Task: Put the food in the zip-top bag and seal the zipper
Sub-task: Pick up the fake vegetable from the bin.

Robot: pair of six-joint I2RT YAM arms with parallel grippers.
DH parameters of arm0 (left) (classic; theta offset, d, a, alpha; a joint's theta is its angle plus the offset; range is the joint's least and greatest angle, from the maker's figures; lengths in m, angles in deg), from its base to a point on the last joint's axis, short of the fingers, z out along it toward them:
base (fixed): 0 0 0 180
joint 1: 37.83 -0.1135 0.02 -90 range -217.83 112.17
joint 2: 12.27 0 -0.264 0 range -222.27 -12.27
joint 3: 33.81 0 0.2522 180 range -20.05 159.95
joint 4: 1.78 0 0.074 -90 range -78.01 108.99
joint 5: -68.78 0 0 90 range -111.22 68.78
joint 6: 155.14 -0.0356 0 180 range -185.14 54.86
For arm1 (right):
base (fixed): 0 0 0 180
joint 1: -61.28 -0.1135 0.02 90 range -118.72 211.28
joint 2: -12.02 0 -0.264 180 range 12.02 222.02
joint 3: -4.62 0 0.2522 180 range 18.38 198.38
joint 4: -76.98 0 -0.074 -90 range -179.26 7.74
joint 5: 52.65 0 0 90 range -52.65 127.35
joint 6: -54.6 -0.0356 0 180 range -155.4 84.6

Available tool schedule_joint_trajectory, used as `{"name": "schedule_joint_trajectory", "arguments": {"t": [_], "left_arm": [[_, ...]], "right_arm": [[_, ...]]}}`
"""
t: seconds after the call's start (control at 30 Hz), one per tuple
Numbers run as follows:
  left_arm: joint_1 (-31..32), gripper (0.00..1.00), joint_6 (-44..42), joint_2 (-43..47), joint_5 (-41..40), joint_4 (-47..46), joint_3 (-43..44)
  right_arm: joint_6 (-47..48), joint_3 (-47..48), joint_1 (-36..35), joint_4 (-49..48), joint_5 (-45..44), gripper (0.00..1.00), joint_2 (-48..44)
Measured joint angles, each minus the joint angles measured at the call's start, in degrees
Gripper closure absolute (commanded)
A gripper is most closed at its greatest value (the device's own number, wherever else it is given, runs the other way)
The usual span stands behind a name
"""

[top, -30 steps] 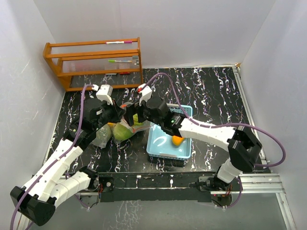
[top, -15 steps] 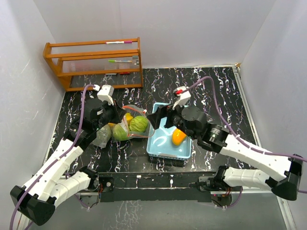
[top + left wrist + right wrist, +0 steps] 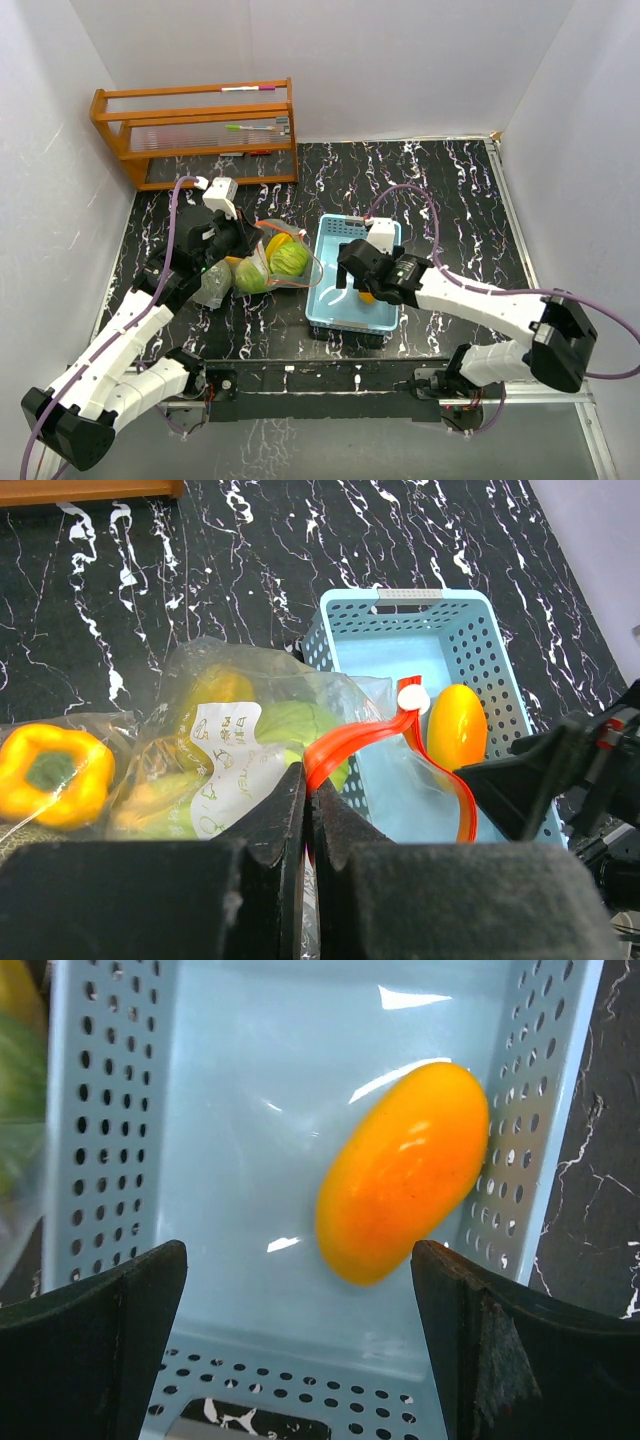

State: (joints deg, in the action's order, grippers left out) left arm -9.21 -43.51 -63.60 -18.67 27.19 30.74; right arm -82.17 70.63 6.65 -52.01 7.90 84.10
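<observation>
I need to grab the orange-yellow oval piece (image 3: 366,297) (image 3: 400,1170) across its narrow sides with my right gripper. Then the piece's far end stays free to go into the zip-top bag's opening.
The clear zip-top bag (image 3: 268,262) with a red zipper strip (image 3: 345,742) lies left of the basket, mouth toward it. It holds a light-green cabbage ball (image 3: 290,258), another green ball (image 3: 250,278) and yellow pieces. A yellow pepper (image 3: 50,770) and a crumpled clear plastic bag lie at its left. My left gripper (image 3: 308,810) is shut on the zipper strip, also seen from above (image 3: 237,242). My right gripper (image 3: 300,1340) is open, low in the light-blue basket (image 3: 220,1090), with its jaws on either side of the near end of an orange-yellow oval piece (image 3: 400,1170).
A wooden rack (image 3: 195,130) with pens stands at the back left. White walls close the table on three sides. The basket (image 3: 330,310) sits mid-table near the front edge, touching the bag's mouth.
My right arm has drawn back from the bag's mouth, swung over the basket and come down over the orange-yellow piece. My left gripper still holds the bag's zipper strip.
</observation>
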Motion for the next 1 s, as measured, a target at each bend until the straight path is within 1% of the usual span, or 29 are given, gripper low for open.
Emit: {"name": "schedule_joint_trajectory", "arguments": {"t": [0.17, 0.33, 0.5, 0.87, 0.97, 1.0], "left_arm": [[0.00, 1.00, -0.02, 0.00, 0.04, 0.00, 0.00], [0.00, 1.00, -0.02, 0.13, 0.07, 0.00, 0.00], [0.00, 1.00, -0.02, 0.35, 0.07, -0.04, -0.17], [0.02, 1.00, -0.44, 0.39, 0.04, -0.17, -0.20], [0.02, 1.00, -0.55, 0.44, 0.02, -0.17, -0.20], [0.00, 1.00, -0.57, 0.44, 0.02, -0.17, -0.20]], "right_arm": [[-4.90, 0.26, 1.16, 1.99, -2.12, 0.02, 4.90], [-6.99, 0.26, 4.83, 1.92, -2.23, 0.02, 7.91], [-7.23, 0.24, 7.37, 0.96, -2.10, 0.02, 9.97], [-6.49, 0.26, 7.74, -1.95, -0.48, 0.02, 17.99], [-6.19, 0.26, 7.76, -2.67, -0.57, 0.04, 18.60], [-5.97, 0.26, 7.76, -2.99, -0.66, 0.08, 18.82]]}}
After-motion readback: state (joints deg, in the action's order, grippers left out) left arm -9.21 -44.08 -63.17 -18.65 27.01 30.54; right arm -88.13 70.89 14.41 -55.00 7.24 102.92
